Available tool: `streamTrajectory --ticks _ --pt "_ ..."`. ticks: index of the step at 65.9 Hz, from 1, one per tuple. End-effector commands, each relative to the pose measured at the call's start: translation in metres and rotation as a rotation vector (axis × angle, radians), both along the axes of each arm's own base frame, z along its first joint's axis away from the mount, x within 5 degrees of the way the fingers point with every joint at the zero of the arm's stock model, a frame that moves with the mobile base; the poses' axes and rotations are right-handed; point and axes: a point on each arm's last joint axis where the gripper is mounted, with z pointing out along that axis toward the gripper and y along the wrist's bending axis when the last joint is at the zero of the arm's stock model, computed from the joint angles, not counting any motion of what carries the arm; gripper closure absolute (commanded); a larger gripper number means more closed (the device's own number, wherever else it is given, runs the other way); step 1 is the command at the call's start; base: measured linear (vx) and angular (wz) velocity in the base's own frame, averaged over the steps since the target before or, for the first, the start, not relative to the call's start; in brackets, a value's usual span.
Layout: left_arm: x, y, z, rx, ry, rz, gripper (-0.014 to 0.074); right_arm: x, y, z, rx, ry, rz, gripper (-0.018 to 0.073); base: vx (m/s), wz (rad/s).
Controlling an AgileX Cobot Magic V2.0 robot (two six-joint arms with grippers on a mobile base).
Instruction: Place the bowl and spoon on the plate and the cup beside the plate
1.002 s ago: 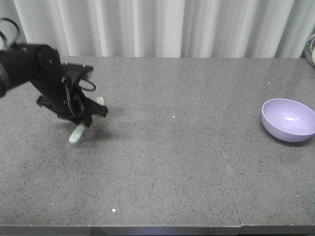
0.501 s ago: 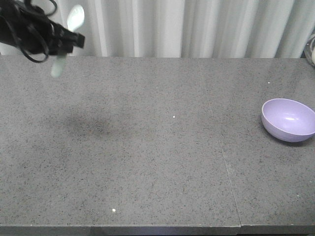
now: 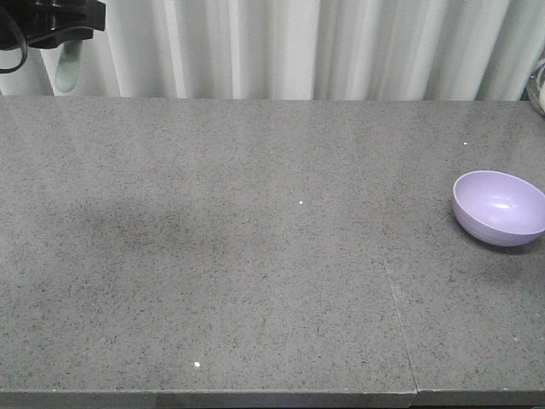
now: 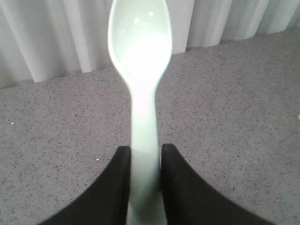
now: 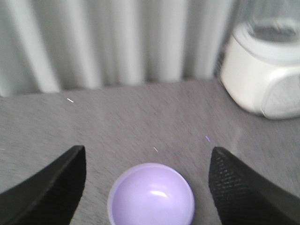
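Next, to bring the lilac bowl (image 3: pixel 500 207) to the bowl's place on the plate, my right gripper grabs it by its rim (image 3: pixel 540 192).
The pale mint spoon (image 4: pixel 140 70) is pinched by its handle in my left gripper (image 4: pixel 146 151), scoop pointing away toward the curtain. In the front view the left gripper (image 3: pixel 72 34) is high at the top left corner, with the spoon (image 3: pixel 68 66) hanging below it, well above the table. The lilac bowl (image 3: pixel 500 207) sits upright and empty near the table's right edge. My right gripper (image 5: pixel 147 151) is open above the bowl (image 5: pixel 151 194), which lies between its two fingers and apart from both. The plate and cup are out of view.
A bulky white appliance (image 5: pixel 267 79) stands at the back right, beyond the bowl, just showing at the front view's right edge (image 3: pixel 539 89). A pleated white curtain (image 3: pixel 298 47) hangs behind the grey speckled table (image 3: pixel 272 256).
My left gripper has risen from just above the table to the top left corner, carrying the spoon up and left. The bowl has stayed where it was.
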Motion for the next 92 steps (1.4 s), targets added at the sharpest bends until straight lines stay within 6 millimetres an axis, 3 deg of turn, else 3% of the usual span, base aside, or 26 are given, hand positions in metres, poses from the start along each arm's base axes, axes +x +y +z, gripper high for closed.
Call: streamTrajectory --ticks 1,27,49,79,92 --pt "-0.012 0.0 0.026 -0.076 -0.121 -0.005 0.0604 0.013 -0.019 0.0 0.034 -0.006 -0.066 0.0021 0.0 0.0" --pt "-0.012 0.0 0.026 -0.08 -0.12 -0.008 0.0604 0.074 -0.073 -0.082 0.18 0.255 -0.079 0.0021 0.0 0.0" --pt "-0.012 0.0 0.026 -0.069 -0.124 -0.014 0.0604 0.112 -0.087 -0.145 0.233 0.393 -0.043 0.0021 0.0 0.0" --pt "-0.012 0.0 0.026 -0.057 -0.128 -0.02 0.0604 0.126 -0.089 -0.187 0.3 0.515 0.005 0.0022 0.0 0.0" --pt "-0.012 0.0 0.026 -0.057 -0.128 -0.02 0.0604 0.126 -0.089 -0.187 0.298 0.52 0.008 0.0132 0.0 0.0"
